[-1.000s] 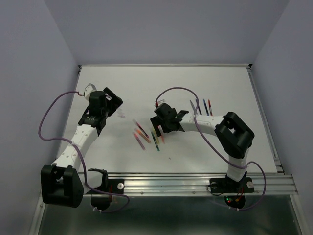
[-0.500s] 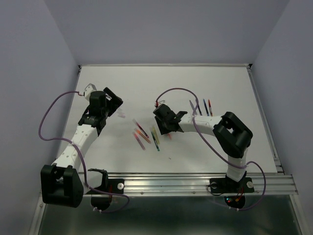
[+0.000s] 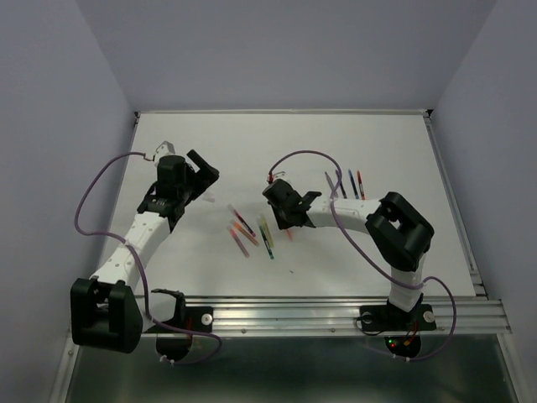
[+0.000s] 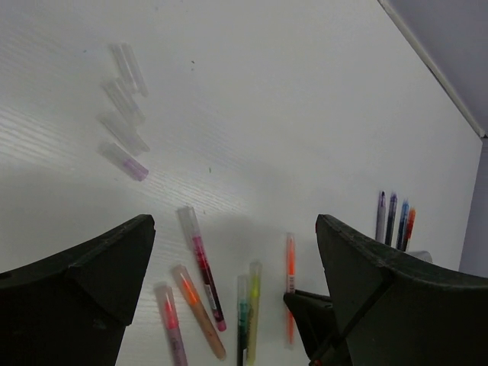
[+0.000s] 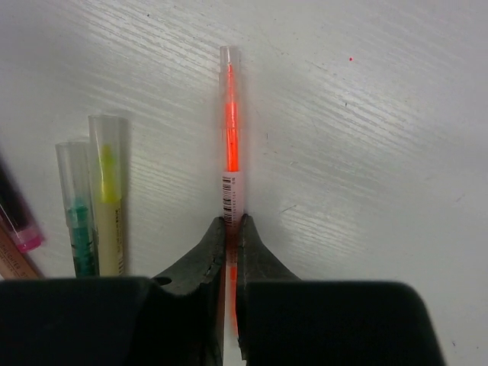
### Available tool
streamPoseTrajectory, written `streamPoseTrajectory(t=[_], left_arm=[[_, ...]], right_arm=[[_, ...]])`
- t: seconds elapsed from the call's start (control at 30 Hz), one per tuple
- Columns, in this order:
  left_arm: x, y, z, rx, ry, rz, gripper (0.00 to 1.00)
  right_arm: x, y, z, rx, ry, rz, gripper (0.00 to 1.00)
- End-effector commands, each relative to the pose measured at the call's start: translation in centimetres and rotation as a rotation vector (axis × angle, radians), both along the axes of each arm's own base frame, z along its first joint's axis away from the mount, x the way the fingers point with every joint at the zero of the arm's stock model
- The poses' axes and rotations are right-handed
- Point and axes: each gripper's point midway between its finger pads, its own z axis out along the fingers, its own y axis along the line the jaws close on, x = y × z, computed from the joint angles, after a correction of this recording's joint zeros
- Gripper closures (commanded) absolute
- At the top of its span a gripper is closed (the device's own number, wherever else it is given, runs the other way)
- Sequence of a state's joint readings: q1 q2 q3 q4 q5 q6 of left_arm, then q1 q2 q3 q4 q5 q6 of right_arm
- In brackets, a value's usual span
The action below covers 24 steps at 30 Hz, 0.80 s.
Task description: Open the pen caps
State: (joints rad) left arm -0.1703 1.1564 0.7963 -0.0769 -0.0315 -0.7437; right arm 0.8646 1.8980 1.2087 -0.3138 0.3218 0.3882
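Observation:
The orange pen's clear cap is the part my left gripper should grab next, to pull the cap open. The body of the pen is left to my right gripper.
Several capped pens lie mid-table: a dark red one [image 4: 202,267], an orange-brown one [image 4: 198,309], pink [image 4: 169,324], green [image 5: 76,213] and yellow [image 5: 107,191]. Each wears a clear cap. My right gripper [image 5: 232,223] is shut on the barrel of an orange pen [image 5: 231,152] lying flat, and its clear cap [image 5: 229,69] points away from the jaws. In the top view this gripper [image 3: 285,220] sits at the right edge of the pen cluster [image 3: 252,233]. My left gripper [image 4: 232,229] hangs open above the table, left of the pens [image 3: 201,172], with nothing in it.
Several loose clear caps [image 4: 122,99] lie on the white table beyond the left gripper. Several more pens [image 3: 351,183] lie in a row at the back right. The table's metal rail [image 3: 336,312] runs along the near edge, and purple cables loop off both arms.
The right gripper has gone from open to shut on the orange pen. The left gripper has turned and shifted slightly right, still open.

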Motion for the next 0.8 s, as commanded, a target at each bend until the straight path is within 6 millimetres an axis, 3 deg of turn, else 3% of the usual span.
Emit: streamPoseTrajectory(t=[0.0, 0.13, 0.2, 0.23, 0.47, 0.63, 0.67, 0.77], left_arm=[[0.7, -4.1, 3.8, -0.042, -0.130, -0.182, 0.01], [0.4, -7.2, 4.6, -0.090, -0.165, -0.268, 0.01], [0.1, -9.0, 4.8, -0.110, -0.169, -0.317, 0.01], [0.1, -9.6, 5.2, -0.123, -0.179, -0.330, 0.01], [0.1, -13.0, 6.0, -0.157, -0.195, -0.405, 0.01], [0.2, -14.1, 5.9, -0.173, -0.195, -0.422, 0.05], [0.1, -14.4, 5.9, -0.176, -0.196, -0.431, 0.12], [0.2, -15.0, 5.6, -0.179, -0.186, -0.441, 0.21]], right_arm=[[1.3, -0.6, 2.6, -0.007, -0.097, 0.021, 0.99], [2.5, 0.3, 7.7, 0.113, -0.194, 0.072, 0.99], [2.1, 0.8, 8.9, 0.158, -0.203, 0.133, 0.99], [1.7, 1.8, 10.6, 0.221, -0.218, 0.175, 0.99], [0.0, 3.4, 14.3, 0.362, -0.247, 0.286, 0.99], [-0.2, 4.3, 16.1, 0.414, -0.265, 0.320, 0.99], [-0.6, 4.7, 16.6, 0.439, -0.257, 0.346, 0.99], [-0.7, 5.0, 17.2, 0.455, -0.261, 0.353, 0.99]])
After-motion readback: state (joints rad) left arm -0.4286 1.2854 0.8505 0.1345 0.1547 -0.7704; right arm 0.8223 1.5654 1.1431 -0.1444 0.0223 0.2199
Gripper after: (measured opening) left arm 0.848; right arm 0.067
